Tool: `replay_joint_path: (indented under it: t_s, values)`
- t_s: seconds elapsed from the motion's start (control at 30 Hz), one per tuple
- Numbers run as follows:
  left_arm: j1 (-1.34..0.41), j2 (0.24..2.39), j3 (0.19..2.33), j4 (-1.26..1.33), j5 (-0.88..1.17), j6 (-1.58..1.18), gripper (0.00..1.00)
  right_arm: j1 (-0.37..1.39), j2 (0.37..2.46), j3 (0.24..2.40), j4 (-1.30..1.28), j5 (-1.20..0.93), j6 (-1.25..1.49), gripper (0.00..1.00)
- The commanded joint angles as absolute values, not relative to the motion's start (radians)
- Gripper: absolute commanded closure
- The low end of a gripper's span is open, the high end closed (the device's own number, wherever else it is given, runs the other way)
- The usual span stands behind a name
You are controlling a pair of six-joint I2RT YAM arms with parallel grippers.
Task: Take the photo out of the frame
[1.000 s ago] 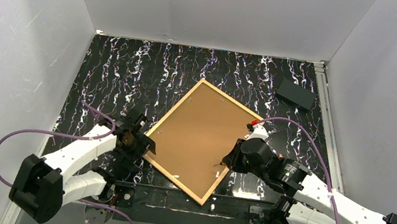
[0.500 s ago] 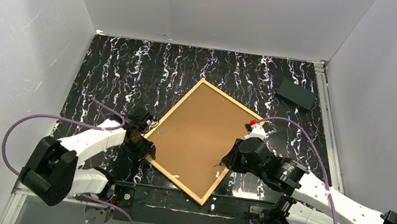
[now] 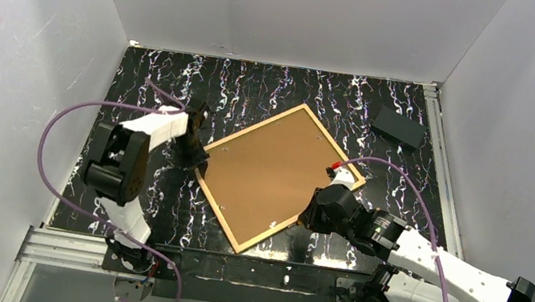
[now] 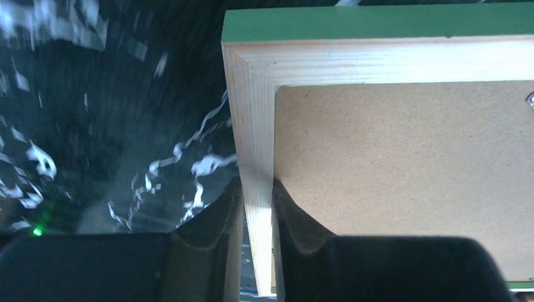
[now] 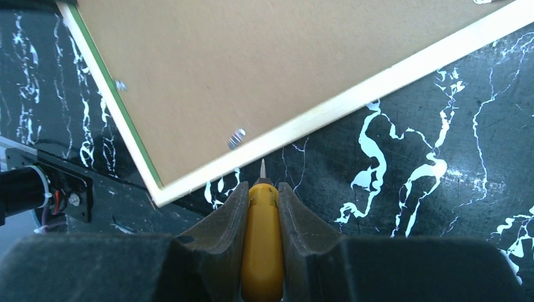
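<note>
The frame's near corner [image 3: 238,249] reaches the front edge of the tabletop. I will slide the frame back from that edge before I open my left gripper.
The frame [image 3: 218,209] lies face down on the black marbled table, with its brown backing panel [image 3: 277,173] up. The photo is hidden under that panel. In the left wrist view, the pale wooden rim [image 4: 252,126] shows a green outer edge [image 4: 378,22]. My left gripper [image 4: 257,195] is shut on this rim near the frame's left corner [image 3: 198,166]. My right gripper [image 5: 261,189] is shut on a yellow-handled pointed tool [image 5: 262,251]. The tool's tip lies just off the frame's near right rim [image 5: 352,104], close to a small metal tab [image 5: 237,138].
A dark flat box [image 3: 399,126] lies at the back right of the table. White walls close in three sides. A metal rail [image 3: 71,246] with the arm bases runs along the near edge.
My left gripper shut on the frame's left rim and swung it away from the near edge, turning the frame. The right gripper holds the tool in nearly the same place.
</note>
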State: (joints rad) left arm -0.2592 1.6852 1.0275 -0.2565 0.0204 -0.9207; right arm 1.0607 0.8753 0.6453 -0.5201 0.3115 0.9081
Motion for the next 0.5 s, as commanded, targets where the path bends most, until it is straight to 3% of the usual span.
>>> replay_joint_path:
  t_s: [0.0,0.23,0.47]
  values:
    - [-0.226,1.823,1.182,-0.341,-0.085,-0.583,1.0,1.063,0.912,0.708,-0.486,0.324,0.878,0.99]
    - [-0.224,2.084,1.519,-0.441,-0.016,-0.356,1.0,1.063,0.981,0.757,-0.48,0.288,0.857,0.99]
    - [-0.222,2.166,1.641,-0.422,0.102,-0.315,1.0,1.063,1.019,0.81,-0.475,0.289,0.836,0.99]
